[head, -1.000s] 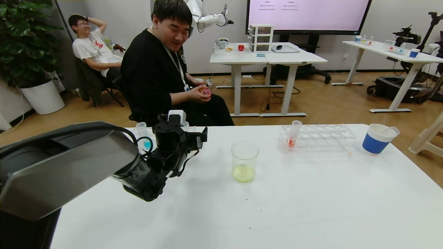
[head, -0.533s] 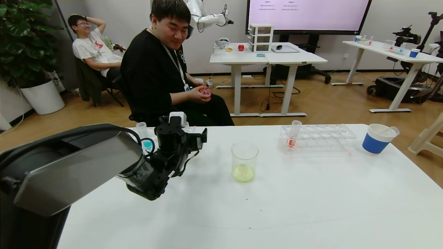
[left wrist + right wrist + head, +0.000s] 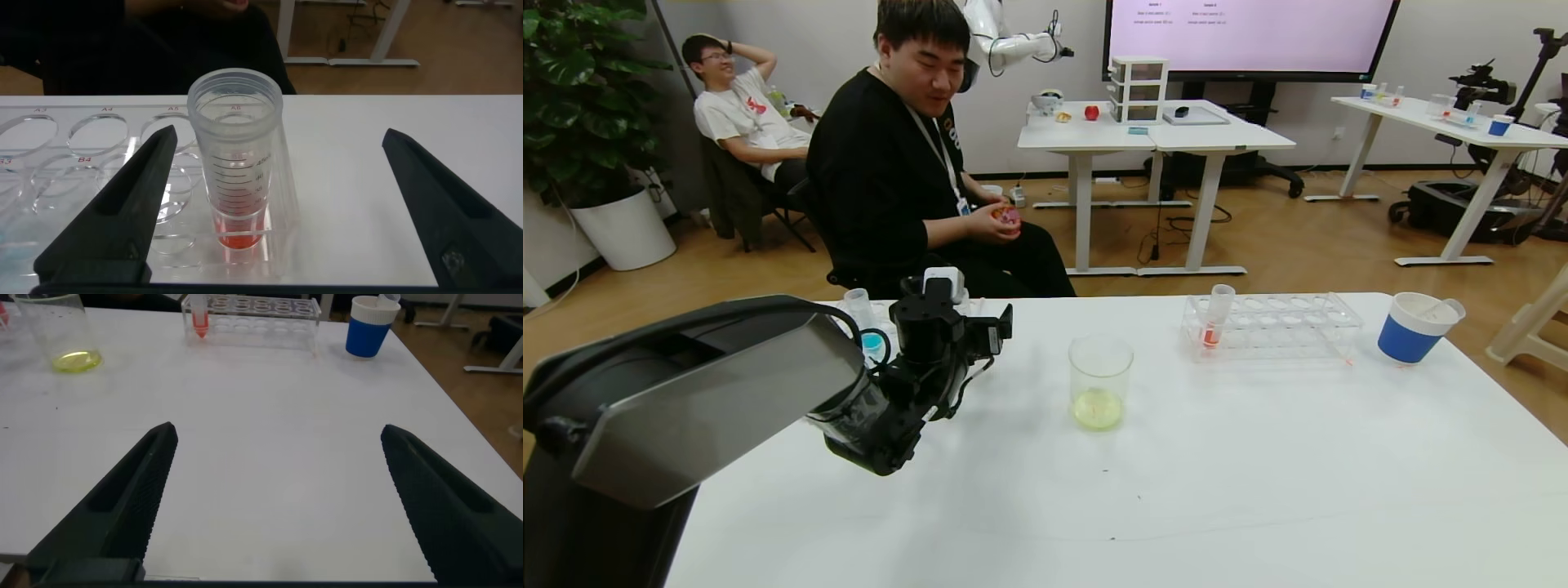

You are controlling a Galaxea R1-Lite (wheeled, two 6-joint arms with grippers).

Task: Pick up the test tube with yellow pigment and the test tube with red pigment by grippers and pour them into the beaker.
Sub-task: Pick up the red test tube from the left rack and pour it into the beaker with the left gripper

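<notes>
My left gripper is ready to close: its fingers surround the tube's upper body (image 3: pixel 237 155) below the tube's rim in the clear rack, in the left wrist view.
In the left wrist view a test tube with red pigment (image 3: pixel 235 167) stands upright in the end hole of a clear rack (image 3: pixel 90 139). My left gripper (image 3: pixel 279 139) is open around it, the tube nearer one finger and touching neither. Another test tube with red pigment (image 3: pixel 1217 314) stands in a second rack (image 3: pixel 1282 322) at the far right. The beaker (image 3: pixel 1100 382) stands mid-table with yellow liquid at its bottom. My right gripper (image 3: pixel 278 433) hangs open over bare table, holding nothing. No test tube with yellow pigment is in view.
A blue paper cup (image 3: pixel 1415 328) stands right of the second rack. My bulky left arm (image 3: pixel 711 392) covers the table's left side. A man in black (image 3: pixel 890 163) sits just behind the far edge, near the left rack.
My left arm has lowered slightly toward the table. Both grippers stay open; beaker and tubes have not moved.
</notes>
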